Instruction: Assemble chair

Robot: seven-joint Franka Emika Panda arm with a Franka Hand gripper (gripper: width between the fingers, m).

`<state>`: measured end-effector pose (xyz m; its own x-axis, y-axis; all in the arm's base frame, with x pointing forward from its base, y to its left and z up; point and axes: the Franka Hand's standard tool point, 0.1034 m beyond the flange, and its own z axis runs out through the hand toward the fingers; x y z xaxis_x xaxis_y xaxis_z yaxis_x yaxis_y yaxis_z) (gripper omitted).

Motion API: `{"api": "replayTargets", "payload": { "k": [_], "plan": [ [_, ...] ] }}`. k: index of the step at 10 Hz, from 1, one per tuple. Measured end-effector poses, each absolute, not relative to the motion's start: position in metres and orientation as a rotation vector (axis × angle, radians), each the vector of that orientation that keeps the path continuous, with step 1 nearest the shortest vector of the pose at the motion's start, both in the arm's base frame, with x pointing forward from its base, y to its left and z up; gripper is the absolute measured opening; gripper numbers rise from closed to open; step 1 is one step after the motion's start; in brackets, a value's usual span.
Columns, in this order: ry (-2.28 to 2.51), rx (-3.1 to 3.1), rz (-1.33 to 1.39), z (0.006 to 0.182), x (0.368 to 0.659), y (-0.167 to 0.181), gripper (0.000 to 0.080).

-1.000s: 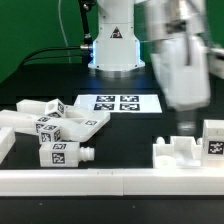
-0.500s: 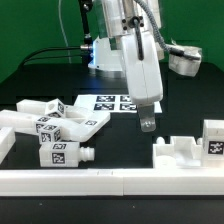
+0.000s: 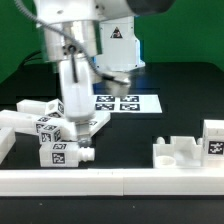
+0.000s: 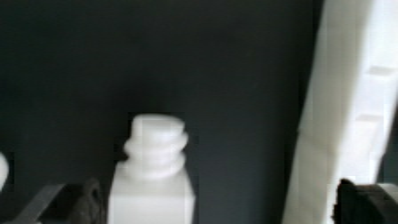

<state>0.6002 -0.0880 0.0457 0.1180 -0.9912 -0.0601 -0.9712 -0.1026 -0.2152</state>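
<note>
It isn't time to close on the pegged white piece yet: my gripper's fingers are above the piece and would miss it if they closed now. I should first lower my gripper.
The chair lies in loose white tagged pieces. A pile of legs and blocks (image 3: 48, 124) sits at the exterior view's left, with one pegged piece (image 3: 62, 153) in front of it. A notched piece (image 3: 183, 152) and a tagged block (image 3: 213, 140) sit at the right. My gripper (image 3: 73, 108) hangs just above the left pile, blurred by motion. In the wrist view my gripper (image 4: 214, 206) is open, with its dark fingertips (image 4: 64, 204) far apart. A pegged white piece (image 4: 157, 175) lies between them, untouched, beside a long white piece (image 4: 349, 110).
The marker board (image 3: 126, 102) lies flat behind the pile, at the table's middle. A long white border rail (image 3: 120, 181) runs along the front edge, with a short rail (image 3: 6, 148) at the far left. The robot base (image 3: 118, 45) stands at the back.
The arm has swung from the exterior view's right, across the marker board, to the left pile and come down over it. The pieces have not moved.
</note>
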Motion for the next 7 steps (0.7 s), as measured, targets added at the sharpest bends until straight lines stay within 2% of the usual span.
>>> {"api": "replayTargets", "payload": {
  "k": [5, 7],
  "plan": [
    [1.979, -2.225, -0.152, 0.016, 0.592, -0.104, 0.0649],
    [1.978, -2.231, -0.144, 0.014, 0.59, -0.099, 0.0649]
  ]
}}
